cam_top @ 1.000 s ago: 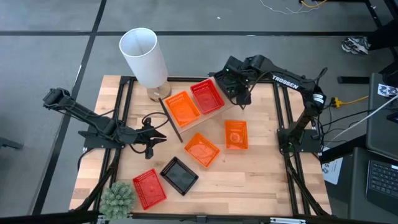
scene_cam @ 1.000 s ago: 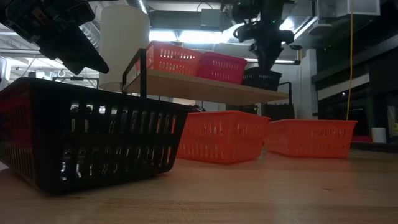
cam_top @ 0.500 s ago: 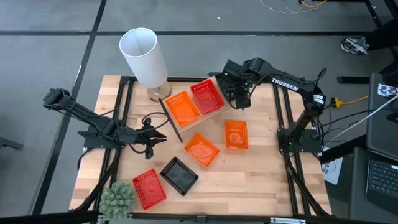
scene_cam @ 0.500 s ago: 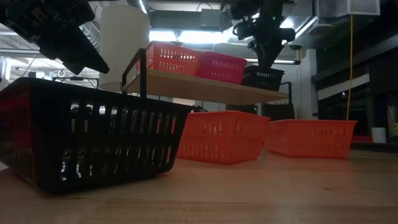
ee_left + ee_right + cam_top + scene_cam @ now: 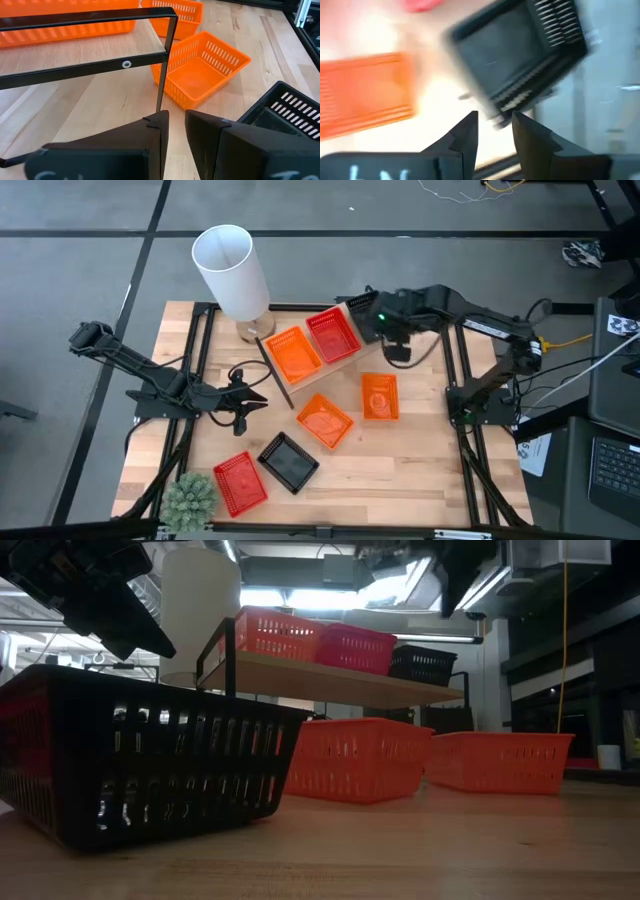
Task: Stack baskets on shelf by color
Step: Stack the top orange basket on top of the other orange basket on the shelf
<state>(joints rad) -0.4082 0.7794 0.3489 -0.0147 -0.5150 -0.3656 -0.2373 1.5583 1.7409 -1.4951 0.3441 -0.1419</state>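
Observation:
Next, my right gripper grips the loose orange basket by the rim of its side to stack that basket on the shelf by color.
The shelf point(image 5: 300, 370) holds an orange basket point(image 5: 293, 353), a red basket point(image 5: 332, 335) and a black basket point(image 5: 422, 664) side by side; the black one stands on the shelf's right end. My right gripper point(image 5: 455, 580) hangs open above and beside that black basket point(image 5: 520, 60), touching nothing. Loose on the table lie two orange baskets point(image 5: 378, 395) point(image 5: 324, 420), a black basket point(image 5: 288, 460) and a red basket point(image 5: 240, 482). My left gripper point(image 5: 255, 394) waits open just left of the shelf.
A tall white cylinder point(image 5: 230, 270) stands at the shelf's far left corner. A green spiky plant point(image 5: 190, 498) sits at the near left corner. In the left wrist view the shelf's black rod frame point(image 5: 165, 65) stands right in front of the left gripper point(image 5: 173, 125).
My right gripper has let go of the black basket on the shelf's right end, risen clear of it and drawn back toward the table's right edge. The black basket stays on the shelf beside the red one.

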